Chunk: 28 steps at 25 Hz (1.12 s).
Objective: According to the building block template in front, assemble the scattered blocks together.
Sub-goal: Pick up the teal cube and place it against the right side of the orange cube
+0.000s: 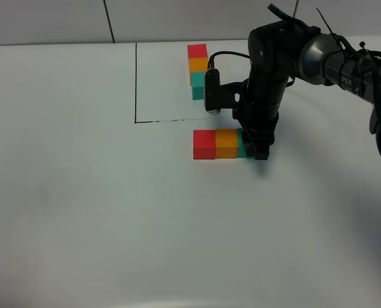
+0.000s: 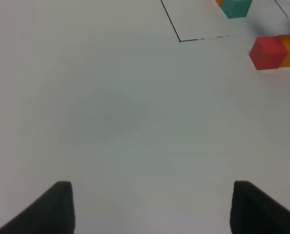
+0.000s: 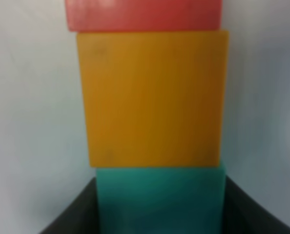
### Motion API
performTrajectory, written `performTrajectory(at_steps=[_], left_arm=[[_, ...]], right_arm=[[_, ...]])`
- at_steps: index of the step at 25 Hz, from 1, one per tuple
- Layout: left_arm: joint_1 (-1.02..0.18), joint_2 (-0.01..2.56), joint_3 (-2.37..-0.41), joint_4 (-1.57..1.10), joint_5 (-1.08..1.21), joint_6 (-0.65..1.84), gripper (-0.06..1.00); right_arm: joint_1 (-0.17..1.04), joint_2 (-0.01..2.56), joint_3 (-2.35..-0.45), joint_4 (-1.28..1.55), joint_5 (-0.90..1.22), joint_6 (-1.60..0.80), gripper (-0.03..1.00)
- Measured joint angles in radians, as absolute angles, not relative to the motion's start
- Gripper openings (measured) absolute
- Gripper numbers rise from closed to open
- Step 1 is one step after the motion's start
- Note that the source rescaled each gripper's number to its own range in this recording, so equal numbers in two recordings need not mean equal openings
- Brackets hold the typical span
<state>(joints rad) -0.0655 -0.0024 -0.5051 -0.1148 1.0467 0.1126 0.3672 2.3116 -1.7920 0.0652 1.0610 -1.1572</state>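
My right gripper is ready to open and needs to let go, as the teal cube [image 1: 244, 146] sits square and level against the orange cube [image 1: 226, 142]. The teal cube would stay in line.
The building block template [image 1: 197, 69], a red, orange and teal line, lies at the back inside a black-lined area; its teal end [image 2: 236, 7] shows in the left wrist view. The scattered blocks sit in a touching row in front of that line: red cube [image 1: 204, 144], orange cube [image 1: 226, 142], teal cube [image 1: 244, 146]. My right gripper [image 1: 254, 149] reaches down over the row's right end, shut on the teal cube [image 3: 159, 200], with the orange cube [image 3: 152, 97] and red cube [image 3: 142, 14] beyond it. My left gripper [image 2: 152, 209] hangs open over bare table, far from the red cube [image 2: 268, 52].
A thin black line [image 1: 135, 83] marks off the template's area on the white table [image 1: 81, 192]. The right arm [image 1: 287, 58] and its cable arch over the table's back right.
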Motion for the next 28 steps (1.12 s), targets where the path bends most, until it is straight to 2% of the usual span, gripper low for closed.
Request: performTrajectory(at_steps=[28], left_arm=[[-0.066,-0.002,-0.505,-0.115,1.047,0.113,0.42]], right_arm=[[0.37,2.312,-1.792,0.065,1.059,-1.176,0.02]])
